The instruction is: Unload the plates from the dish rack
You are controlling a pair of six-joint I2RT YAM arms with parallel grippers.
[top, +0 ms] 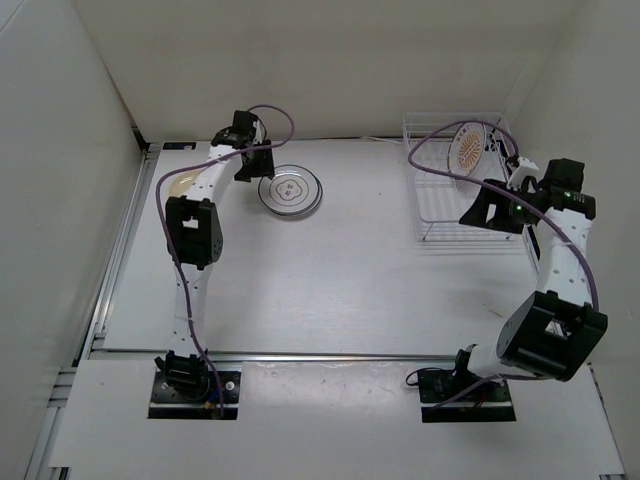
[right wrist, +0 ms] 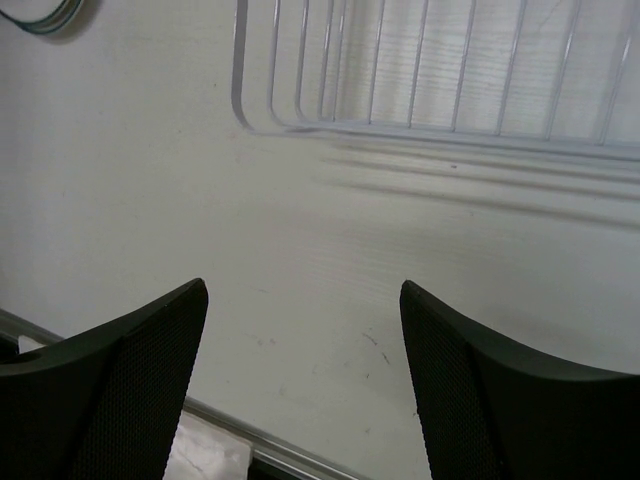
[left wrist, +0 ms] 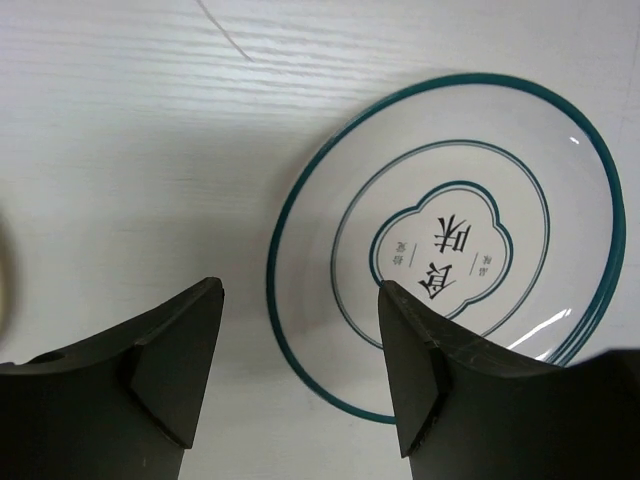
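The orange sunburst plate will be grabbed next by my right gripper, by the plate's rim farthest from my left gripper. The plate's opposite rim will stay free to hand over.
The white plate with dark rings lies flat on the table at the far left; it fills the right of the left wrist view. My left gripper is open and empty just left of it, with one finger above the plate's rim. The small tan plate lies further left, partly hidden by the arm. The orange sunburst plate stands upright at the far end of the dish rack. My right gripper is open and empty over the rack's near end; the right wrist view shows table beneath it.
White walls close in the table on the left, back and right. A metal rail runs along the table's near edge and shows in the right wrist view. The rack's wire base fills the top of that view.
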